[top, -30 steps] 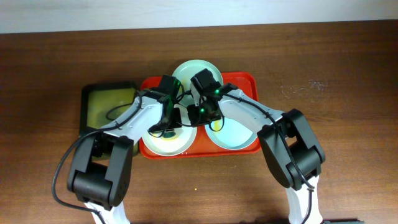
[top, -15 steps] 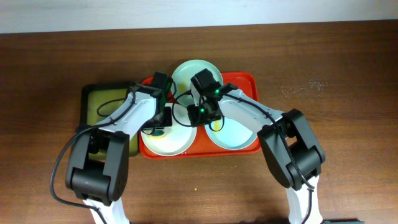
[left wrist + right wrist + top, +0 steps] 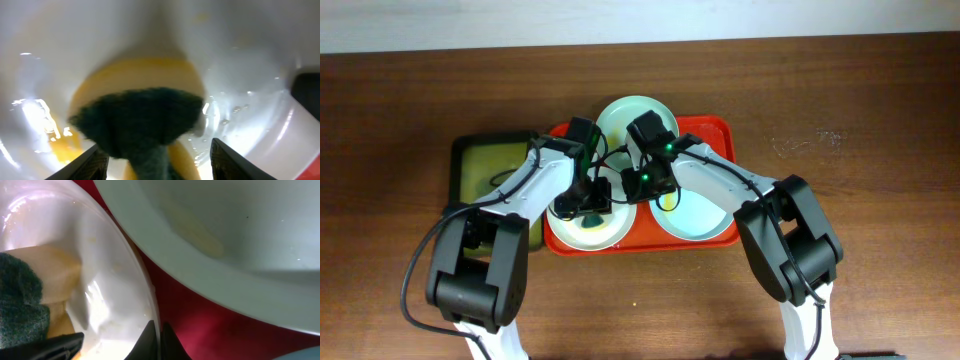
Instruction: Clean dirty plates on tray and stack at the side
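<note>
Next, my left gripper grabs the sponge [image 3: 592, 221] [image 3: 145, 128] across its middle from the dark green scouring side, leaving the yellow side against the white plate to clean.
On the red tray [image 3: 718, 128] lie three plates: mint green [image 3: 638, 108] at the back, white [image 3: 605, 232] front left, pale blue-white [image 3: 698, 218] front right. My left gripper [image 3: 587, 205] hovers over the white plate [image 3: 250, 60], open. Its fingers [image 3: 92, 162] stand clear on either side of a yellow sponge with a dark green scouring face [image 3: 140, 107] that rests in the plate. My right gripper [image 3: 159, 341] is shut on the white plate's right rim [image 3: 150, 295]. Beyond the rim, the mint green plate [image 3: 240, 235] shows a yellowish smear.
A smaller olive-green tray with a black rim [image 3: 492, 168] sits on the table just left of the red tray. Both arms reach in over the red tray. Bare brown tabletop [image 3: 860, 120] stretches to the right and along the front.
My left gripper has opened and let go of the sponge, which now lies loose in the white plate. The left wrist shifted left, then back over the plate. The right arm has not moved.
</note>
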